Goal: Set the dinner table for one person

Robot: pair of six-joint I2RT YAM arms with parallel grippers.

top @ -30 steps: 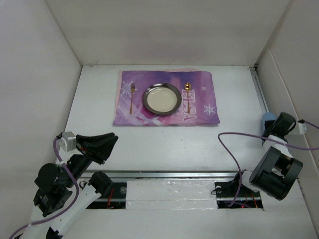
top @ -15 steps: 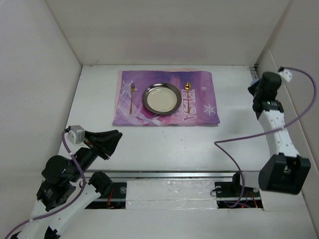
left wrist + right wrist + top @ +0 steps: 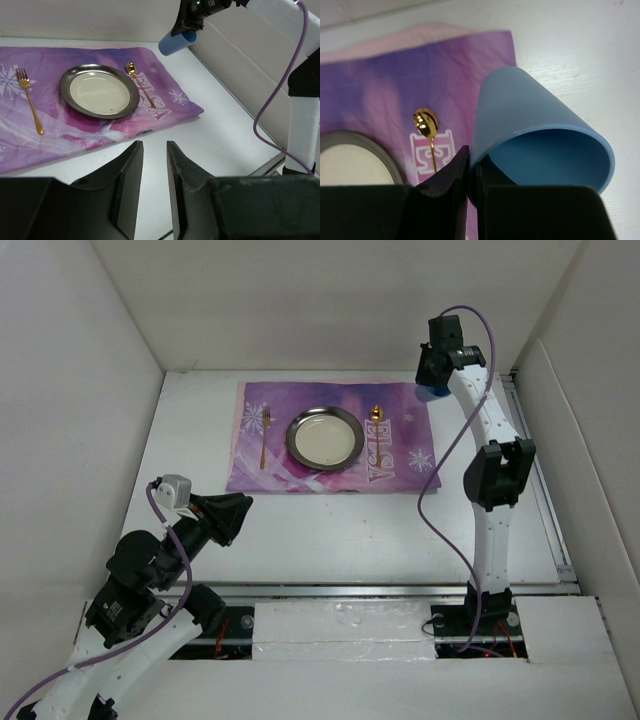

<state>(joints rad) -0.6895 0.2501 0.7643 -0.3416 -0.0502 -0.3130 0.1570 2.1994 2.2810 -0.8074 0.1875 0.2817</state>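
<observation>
The blue cup (image 3: 535,135) hangs tilted above the placemat's corner, short of the spot beside the gold spoon, so my right gripper must keep holding it. I should lower it about 7 cm and move it about 4 cm to the left first, then let go.
On the white dinner table (image 3: 330,530) lies a purple snowflake placemat (image 3: 400,472) with a silver plate (image 3: 324,437), a gold fork (image 3: 264,437) to its left and a gold spoon (image 3: 377,416) to its right. My right gripper (image 3: 432,390) is shut on the wall of a blue cup (image 3: 535,135), holding it in the air over the placemat's far right corner. The cup also shows in the left wrist view (image 3: 177,43). My left gripper (image 3: 152,155) is open and empty, high over the near left of the table.
White walls enclose the table on the left, back and right. A metal rail (image 3: 370,590) runs along the near edge. The right arm's purple cable (image 3: 440,500) hangs over the right side of the table.
My right arm has swung from the table's right edge to the far right corner of the placemat, carrying the blue cup. My left gripper has come down slightly toward the placemat.
</observation>
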